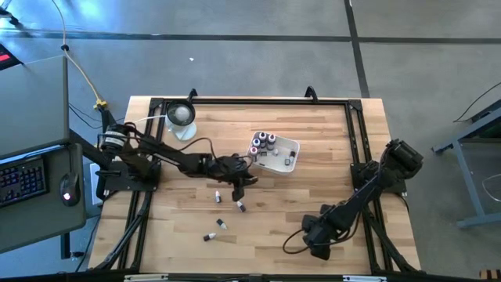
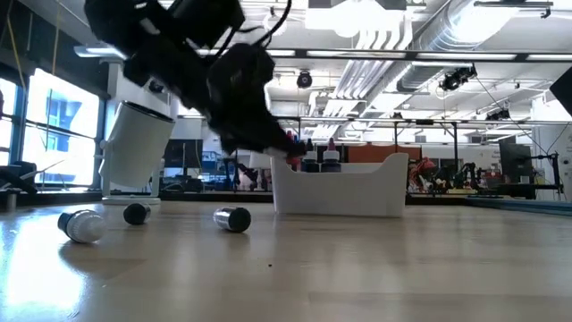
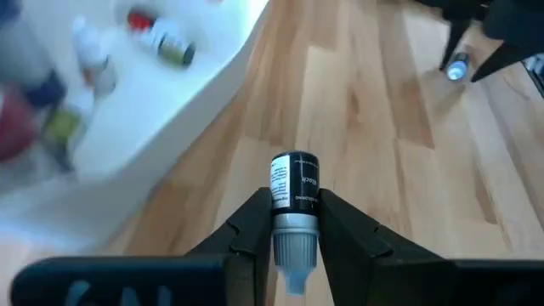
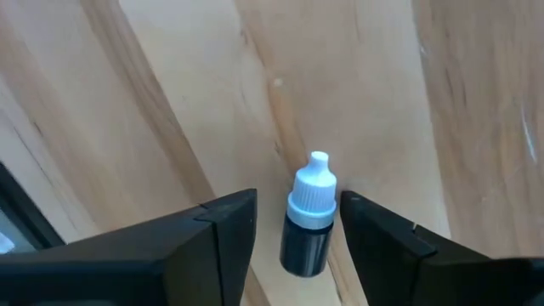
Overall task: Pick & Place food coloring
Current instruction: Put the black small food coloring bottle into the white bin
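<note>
Next, my right gripper grabs the white-capped bottle by its dark body (image 4: 305,244) to put the food coloring in the white tray.
My left gripper (image 1: 241,171) hovers over the table's middle, just left of the white tray (image 1: 291,163), and is shut on a dark dropper bottle (image 3: 293,183). Several bottles stand in the tray (image 1: 264,143), and its wall (image 2: 357,192) shows in the low view. Several more bottles lie loose on the wood (image 1: 218,196) (image 1: 240,206) (image 1: 221,225) (image 1: 209,236). My right gripper (image 4: 297,229) is open near the table's near right corner (image 1: 313,233). A dark bottle with a white cap (image 4: 308,223) lies between its fingers; I cannot tell whether they touch it. My left gripper pinches the dark bottle between its two fingers at the grey neck (image 3: 294,223), just beside the white cap. The dark body sticks out past the fingertips and the cap points back toward the wrist. The fingers slant down from the table's left. The bottle is lifted clear of the wood.
A white lamp with a round head (image 1: 180,116) sits at the far left of the table. Black frame rails (image 1: 356,141) run along the table's sides. Bare wood lies between the loose bottles and my right arm (image 1: 352,200). A desk with a keyboard (image 1: 23,178) stands left of the table.
</note>
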Available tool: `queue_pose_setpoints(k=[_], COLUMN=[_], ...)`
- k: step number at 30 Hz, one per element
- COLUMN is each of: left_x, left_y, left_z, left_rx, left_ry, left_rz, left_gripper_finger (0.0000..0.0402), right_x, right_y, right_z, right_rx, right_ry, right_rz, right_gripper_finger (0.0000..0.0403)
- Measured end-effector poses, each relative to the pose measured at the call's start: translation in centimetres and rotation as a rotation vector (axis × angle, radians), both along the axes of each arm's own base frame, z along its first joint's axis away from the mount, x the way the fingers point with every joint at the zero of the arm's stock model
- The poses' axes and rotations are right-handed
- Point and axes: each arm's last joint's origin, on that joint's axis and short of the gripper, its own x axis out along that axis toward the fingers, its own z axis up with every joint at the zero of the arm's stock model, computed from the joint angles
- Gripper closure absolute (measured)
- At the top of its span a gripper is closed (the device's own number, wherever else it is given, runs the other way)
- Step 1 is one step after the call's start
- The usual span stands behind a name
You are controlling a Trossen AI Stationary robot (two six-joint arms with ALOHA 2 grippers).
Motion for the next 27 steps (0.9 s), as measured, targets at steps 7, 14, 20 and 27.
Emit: queue_pose_setpoints(k=[7, 14, 20, 27], left_x=[3.0, 5.6, 7.1, 7.7], left_y=[0.4, 4.0, 7.3, 8.9], left_z=[4.3, 5.4, 4.2, 3.1], left_rx=[0.237, 0.314, 0.258, 0.270], left_ry=[0.007, 0.068, 0.096, 0.151], left_rz=[-0.021, 0.115, 0.092, 0.093], left_gripper_finger=[0.0324, 0.0323, 0.0323, 0.0321], right_x=[-0.1, 0.0, 0.5, 1.5], right_y=[-0.2, -0.3, -0.2, -1.0], right_z=[-0.1, -0.1, -0.1, -0.1], right_rx=[-0.050, -0.061, -0.080, -0.158], right_ry=[0.001, -0.023, -0.097, -0.198], right_rz=[-0.098, -0.105, -0.120, -0.166], right_gripper_finger=[0.0301, 0.0345, 0.0333, 0.0333])
